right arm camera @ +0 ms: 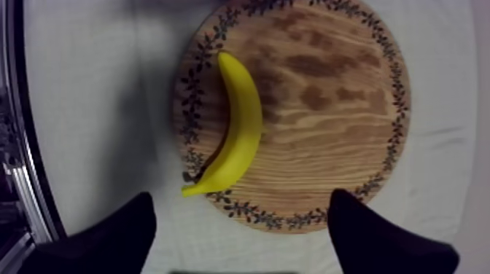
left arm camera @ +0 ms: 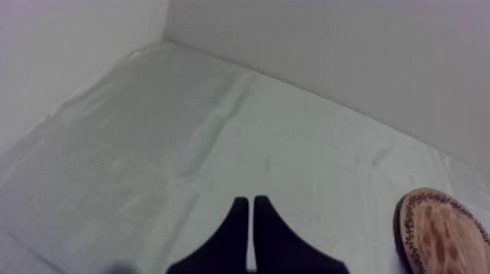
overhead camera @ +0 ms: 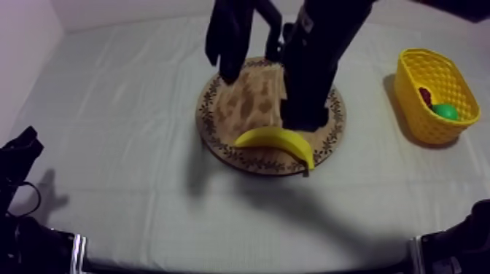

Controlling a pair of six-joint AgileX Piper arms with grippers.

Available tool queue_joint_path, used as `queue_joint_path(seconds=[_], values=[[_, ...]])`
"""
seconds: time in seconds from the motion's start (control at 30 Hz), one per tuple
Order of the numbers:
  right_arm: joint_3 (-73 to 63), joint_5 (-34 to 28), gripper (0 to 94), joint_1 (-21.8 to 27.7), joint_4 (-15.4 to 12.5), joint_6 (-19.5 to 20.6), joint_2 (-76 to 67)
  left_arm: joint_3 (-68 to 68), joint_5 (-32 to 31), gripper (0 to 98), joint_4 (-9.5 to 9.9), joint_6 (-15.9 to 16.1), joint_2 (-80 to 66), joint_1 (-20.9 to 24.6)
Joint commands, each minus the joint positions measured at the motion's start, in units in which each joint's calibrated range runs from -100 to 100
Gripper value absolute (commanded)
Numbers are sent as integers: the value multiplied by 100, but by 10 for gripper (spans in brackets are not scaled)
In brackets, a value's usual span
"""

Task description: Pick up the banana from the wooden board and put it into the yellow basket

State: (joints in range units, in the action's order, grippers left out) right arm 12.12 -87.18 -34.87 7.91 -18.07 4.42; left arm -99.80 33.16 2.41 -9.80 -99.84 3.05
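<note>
My right gripper grabs the yellow banana by its thick middle [overhead camera: 275,136] next, to put it into the yellow basket [overhead camera: 430,73].
The yellow banana [overhead camera: 281,141] lies on the front edge of the round wooden board [overhead camera: 248,109], its stem toward the front right. My right gripper [overhead camera: 266,98] hangs high over the board, coming in from the upper right. In the right wrist view its fingers [right arm camera: 127,233] stand wide apart and open above the banana [right arm camera: 235,131] and the board [right arm camera: 328,109], holding nothing. The yellow basket [overhead camera: 430,73] stands at the right side of the table. My left gripper [overhead camera: 18,153] rests low at the left; its fingers [left arm camera: 251,233] lie together, shut on nothing.
In the basket lie a small red fruit [overhead camera: 425,93] and a green fruit [overhead camera: 445,111]. The board lies well to the right of my left gripper. Bare cloth [overhead camera: 117,109] spreads left of the board and along the table's front.
</note>
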Motion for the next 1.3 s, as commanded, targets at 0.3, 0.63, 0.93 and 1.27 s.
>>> queue_joint_path(seconds=[0.3,0.63,0.93,1.27], values=[[680,786,836,23,45,89,890,2,-1,1,1,0,2,2],[581,1228,834,59,112,138,1726,2,-1,1,1,0,2,2],[142,1435,830,92,152,136,2369,2,-1,1,1,0,2,2],[-284,1489,797,152,135,59,2808,2,-1,1,1,0,2,2]])
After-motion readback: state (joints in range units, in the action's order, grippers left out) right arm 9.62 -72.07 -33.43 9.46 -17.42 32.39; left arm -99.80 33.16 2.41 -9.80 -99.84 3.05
